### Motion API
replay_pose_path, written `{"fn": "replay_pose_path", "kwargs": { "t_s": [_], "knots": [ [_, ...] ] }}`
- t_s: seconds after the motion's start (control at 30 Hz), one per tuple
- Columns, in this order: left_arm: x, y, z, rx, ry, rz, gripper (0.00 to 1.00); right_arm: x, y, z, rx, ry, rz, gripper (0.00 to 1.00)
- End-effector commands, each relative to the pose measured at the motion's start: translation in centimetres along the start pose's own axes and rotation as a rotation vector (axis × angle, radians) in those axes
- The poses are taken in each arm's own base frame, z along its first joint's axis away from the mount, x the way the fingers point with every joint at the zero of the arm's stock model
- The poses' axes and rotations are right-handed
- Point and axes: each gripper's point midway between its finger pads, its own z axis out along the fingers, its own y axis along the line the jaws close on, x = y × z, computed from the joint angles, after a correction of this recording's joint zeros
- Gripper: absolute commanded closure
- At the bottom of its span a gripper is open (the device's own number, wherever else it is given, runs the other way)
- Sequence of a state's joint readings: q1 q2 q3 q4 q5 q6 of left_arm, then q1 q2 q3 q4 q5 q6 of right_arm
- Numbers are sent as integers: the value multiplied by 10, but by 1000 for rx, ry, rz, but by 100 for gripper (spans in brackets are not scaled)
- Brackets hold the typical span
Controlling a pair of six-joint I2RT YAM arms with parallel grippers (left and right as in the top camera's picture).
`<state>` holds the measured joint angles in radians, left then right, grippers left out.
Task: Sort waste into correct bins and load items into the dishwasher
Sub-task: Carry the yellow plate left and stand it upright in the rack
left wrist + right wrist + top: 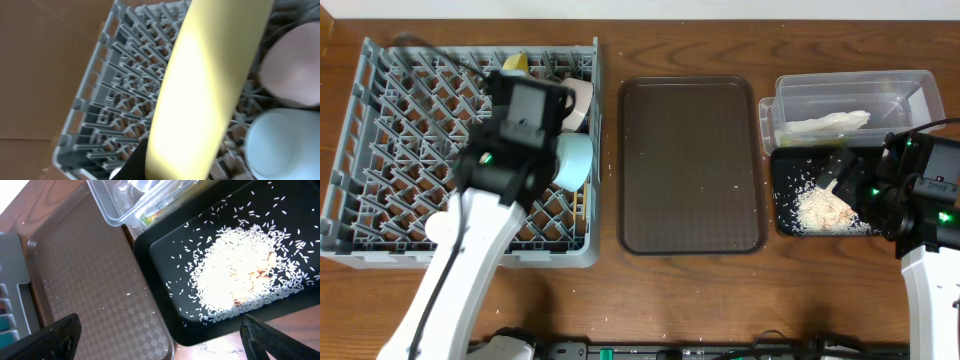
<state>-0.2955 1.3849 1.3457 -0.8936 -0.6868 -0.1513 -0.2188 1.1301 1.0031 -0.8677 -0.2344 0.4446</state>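
Observation:
The yellow plate should stay in the robot's left gripper, which should first lower about 10 cm and move about 4 cm outward, until the plate rests among the pegs, because its rim (205, 95) is above the pegs, apart from the white bowl (295, 65).
My left gripper (165, 170) is shut on the round yellow plate (210, 85) and holds it on edge over the grey-blue dish rack (380, 130); only the plate's rim (515, 62) shows from overhead. A white bowl (295, 65) and a light blue bowl (575, 160) sit in the rack's right side. Thin wooden chopsticks (578, 212) lie in the rack near its right wall. My right gripper (170, 340) is open and empty, low over the near edge of the black tray (165, 325), which holds a rice pile (240, 275). The clear tub (910, 85) holds the white paper (830, 124) and a green wrapper (150, 216).
The dark brown serving tray (692, 165) lies between the rack and the bins. Stray rice grains dot the tray and the table near the black tray. The rack's left half shows only bare pegs (125, 100) and a small white item near the front edge.

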Motion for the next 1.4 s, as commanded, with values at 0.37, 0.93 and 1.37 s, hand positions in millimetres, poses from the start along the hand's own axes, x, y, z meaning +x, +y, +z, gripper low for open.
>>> {"fn": "replay_pose_path", "kwargs": {
  "t_s": [0.37, 0.93, 1.37],
  "knots": [
    [23, -59, 69, -29, 151, 165, 92, -3, 1, -3, -1, -12, 15, 1],
    [24, -84, 53, 102, 149, 161, 19, -3, 1, -3, -1, -12, 15, 1],
    [18, -36, -77, 415, 3, -126, 13, -3, 1, -3, -1, -12, 15, 1]
  ]
}}
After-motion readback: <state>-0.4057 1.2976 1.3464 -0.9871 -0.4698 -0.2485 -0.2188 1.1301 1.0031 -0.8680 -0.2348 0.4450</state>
